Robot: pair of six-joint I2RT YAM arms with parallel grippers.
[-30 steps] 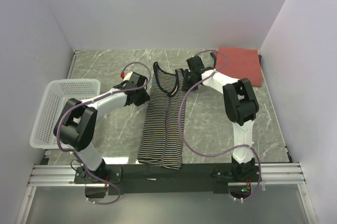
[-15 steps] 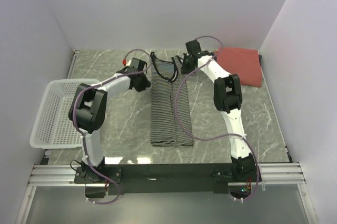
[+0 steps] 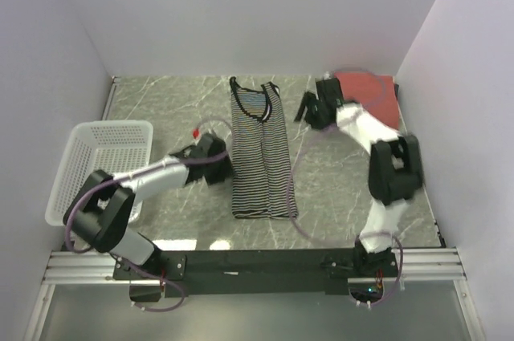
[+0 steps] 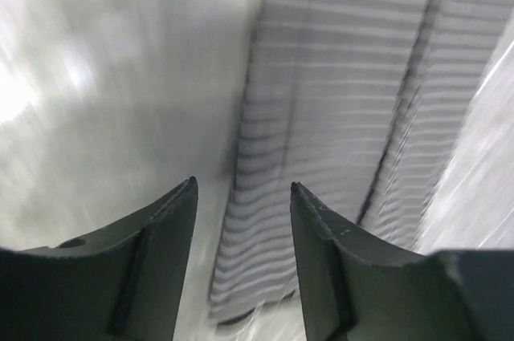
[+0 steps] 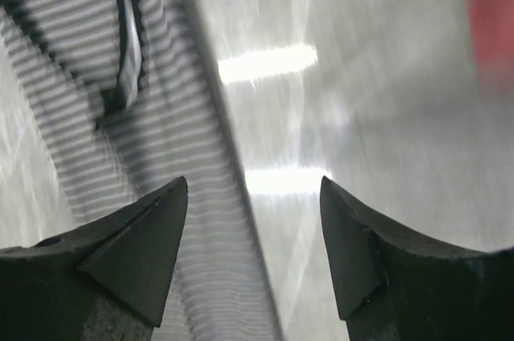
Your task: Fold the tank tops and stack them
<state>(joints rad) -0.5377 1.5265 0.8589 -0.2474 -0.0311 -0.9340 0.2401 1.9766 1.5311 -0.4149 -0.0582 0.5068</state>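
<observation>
Next, my left gripper grips the striped tank top by the hem corner on the basket side and folds the hem toward the straps.
A black-and-white striped tank top (image 3: pixel 259 148) lies flat and narrow down the middle of the table, straps toward the back wall. It fills the upper right of the left wrist view (image 4: pixel 345 100) and the left of the right wrist view (image 5: pixel 120 116). My left gripper (image 3: pixel 227 171) stands open just left of its lower half, holding nothing (image 4: pixel 242 188). My right gripper (image 3: pixel 307 108) is open to the right of the shoulder straps, empty (image 5: pixel 254 184). A rust-red cloth (image 3: pixel 373 96) lies folded at the back right.
A white mesh basket (image 3: pixel 92 166) stands at the left edge of the marble table (image 3: pixel 329 188). White walls close the back and both sides. The arm bases sit on the black rail along the near edge.
Both grippers have let go of the striped top and drawn away from it, the left toward the near side, the right to the right. The top has been pulled straight and lies flat.
</observation>
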